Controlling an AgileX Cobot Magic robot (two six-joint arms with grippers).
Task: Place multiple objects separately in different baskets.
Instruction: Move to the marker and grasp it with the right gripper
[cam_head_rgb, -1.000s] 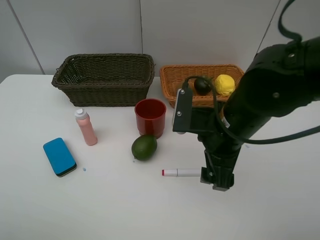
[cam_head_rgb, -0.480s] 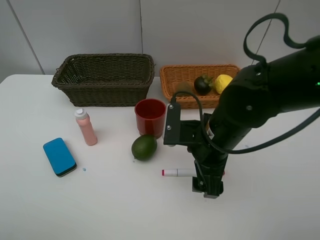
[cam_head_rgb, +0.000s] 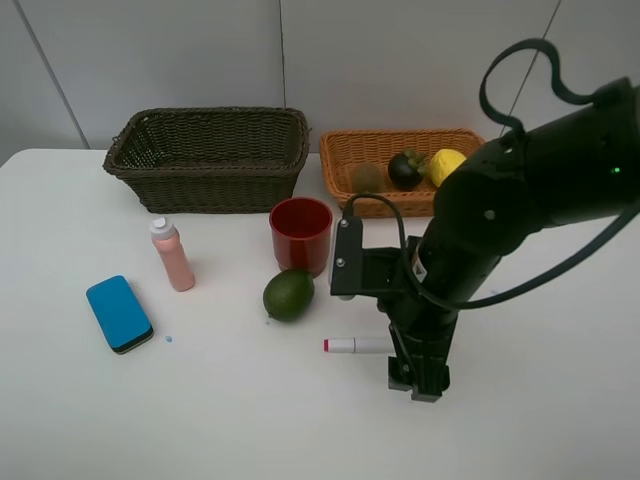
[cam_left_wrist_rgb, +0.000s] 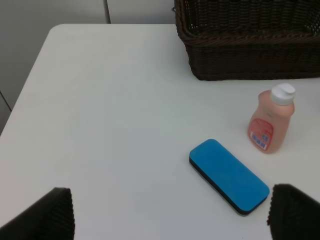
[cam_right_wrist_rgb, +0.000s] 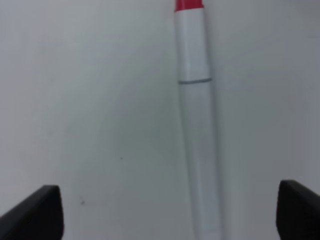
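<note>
I should move my right gripper lower before I close it on the marker, because my fingers are still above the white marker's body (cam_head_rgb: 367, 345) (cam_right_wrist_rgb: 199, 135) on the table.
The white marker (cam_head_rgb: 355, 345) with a red end lies on the table. My right gripper (cam_head_rgb: 418, 386) is low over its right end. In the right wrist view the marker (cam_right_wrist_rgb: 197, 120) runs between the wide-apart fingertips (cam_right_wrist_rgb: 35, 210), so this gripper (cam_right_wrist_rgb: 167, 215) is open and touches nothing. The orange basket (cam_head_rgb: 400, 135) holds a kiwi (cam_head_rgb: 367, 178), a mangosteen (cam_head_rgb: 405, 168) and a lemon (cam_head_rgb: 447, 165). The dark basket (cam_head_rgb: 205, 113) shows nothing inside. My left gripper (cam_left_wrist_rgb: 170, 220) is open above the blue eraser (cam_left_wrist_rgb: 229, 176) and the pink bottle (cam_left_wrist_rgb: 270, 125).
A red cup (cam_head_rgb: 300, 233) stands upright in front of the baskets, with a green round fruit (cam_head_rgb: 288, 295) just before it. The pink bottle (cam_head_rgb: 172, 255) and the blue eraser (cam_head_rgb: 118, 313) are at the left. The right arm's bulk hangs over the table's right half.
My right arm has come down and shifted left over the marker's right end, uncovering the fruit in the orange basket. Its fingers are still wide open. Nothing on the table moved.
</note>
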